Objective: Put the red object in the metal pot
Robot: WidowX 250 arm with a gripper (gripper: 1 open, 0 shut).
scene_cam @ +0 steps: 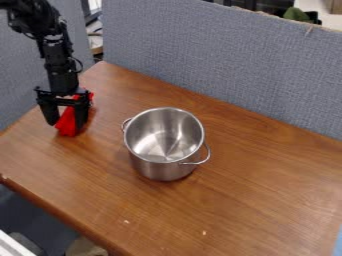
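My gripper grabs the red object by its middle (74, 114) next, to put it in the metal pot (167, 144).
The red object (68, 121) lies on the wooden table near its left edge, a small bright red block. My gripper (64, 110) hangs straight down over it from a black arm. Its two dark fingers stand spread on either side of the block, and the jaws look open around it. The block's upper part is hidden behind the fingers. The metal pot (167, 144) stands upright near the middle of the table, to the right of the gripper and apart from it. It is shiny, with small side handles, and nothing shows inside it.
The brown wooden table (241, 200) runs toward the front and right. A grey fabric partition (214, 55) stands along its far edge. The table's left edge is just beyond the gripper.
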